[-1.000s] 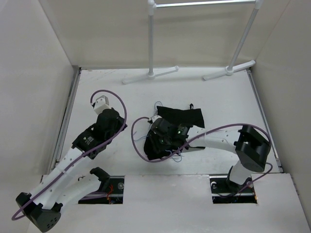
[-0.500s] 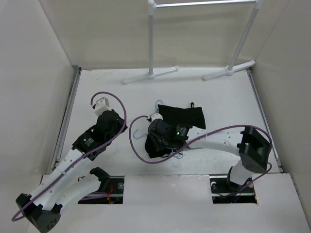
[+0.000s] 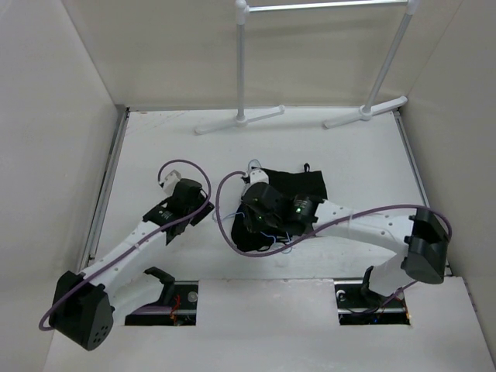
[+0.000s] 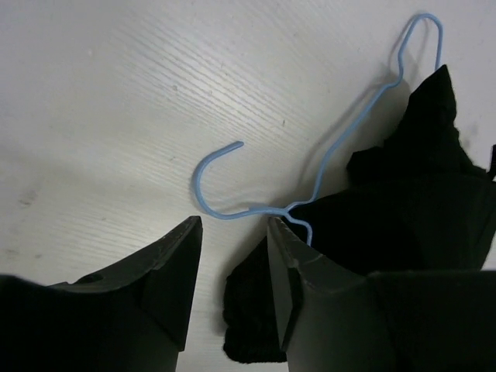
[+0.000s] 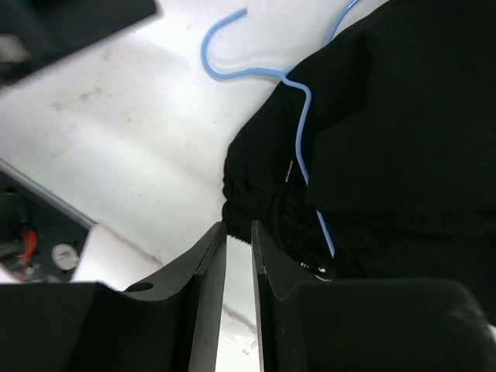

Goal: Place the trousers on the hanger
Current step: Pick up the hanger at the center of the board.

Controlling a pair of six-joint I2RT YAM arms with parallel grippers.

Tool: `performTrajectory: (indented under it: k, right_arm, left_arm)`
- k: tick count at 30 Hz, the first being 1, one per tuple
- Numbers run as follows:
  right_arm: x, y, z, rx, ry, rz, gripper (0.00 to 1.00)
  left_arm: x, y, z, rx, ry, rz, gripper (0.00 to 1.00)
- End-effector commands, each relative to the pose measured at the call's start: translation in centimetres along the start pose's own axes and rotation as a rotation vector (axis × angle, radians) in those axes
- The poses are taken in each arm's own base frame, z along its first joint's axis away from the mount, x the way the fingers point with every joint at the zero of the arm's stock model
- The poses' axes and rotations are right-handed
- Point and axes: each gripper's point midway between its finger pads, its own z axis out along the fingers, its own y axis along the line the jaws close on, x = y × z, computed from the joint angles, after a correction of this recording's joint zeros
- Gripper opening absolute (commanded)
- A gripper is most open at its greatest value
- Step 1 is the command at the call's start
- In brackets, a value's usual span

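The hanger (image 3: 251, 166) is next for the left gripper, which needs to grab it by its hook near the neck to lift the hanger with the trousers on.
The black trousers (image 3: 293, 186) lie bunched in the middle of the table, partly over the thin pale blue wire hanger (image 3: 251, 166). In the left wrist view the hanger's hook (image 4: 208, 180) and one arm lie bare on the table, and the other arm runs over the trousers (image 4: 418, 194). My left gripper (image 4: 232, 232) is open and empty, just short of the hook; it is at the trousers' left edge in the top view (image 3: 209, 213). My right gripper (image 5: 239, 232) is nearly shut, with a thin gap and nothing in it, beside the trousers' waistband (image 5: 256, 198). The hanger (image 5: 302, 124) crosses the cloth there.
A white tubular garment rack (image 3: 241, 62) stands at the back, its feet (image 3: 239, 120) on the table. Side walls enclose the table (image 3: 364, 155). Purple cables (image 3: 221, 209) loop near both wrists. Two cut-outs at the near edge hold the arm bases (image 3: 170, 298).
My left arm has lowered, bringing its gripper down near the hanger's hook. My right arm's elbow has moved right and its wrist has turned slightly over the trousers.
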Motion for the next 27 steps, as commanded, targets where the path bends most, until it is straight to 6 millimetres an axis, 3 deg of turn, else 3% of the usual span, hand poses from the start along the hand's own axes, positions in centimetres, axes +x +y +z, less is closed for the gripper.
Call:
performTrajectory:
  k: [1, 7, 16, 24, 27]
  right_arm:
    - [-2.7, 0.7, -2.4, -0.061, -0.099, 0.099, 0.26]
    - [-3.1, -0.3, -3.6, -0.076, -0.130, 0.143, 0.27]
    - [-3.2, -1.3, -4.8, -0.092, -0.148, 0.169, 0.29]
    - [-3.5, -1.8, -5.4, -0.103, -0.158, 0.189, 0.29]
    - [-3.6, -1.9, -5.4, -0.102, -0.158, 0.194, 0.29]
  left_arm:
    - [0.5, -2.8, 0.5, 0.092, 0.025, -0.205, 0.39]
    - [3.0, -1.2, 1.9, 0.021, 0.025, -0.371, 0.46]
    - [4.2, -0.4, 3.6, -0.058, 0.015, -0.505, 0.47]
    - [4.8, 0.5, 6.2, -0.116, -0.004, -0.531, 0.42]
    - [4.9, 0.6, 6.8, -0.121, -0.007, -0.532, 0.34]
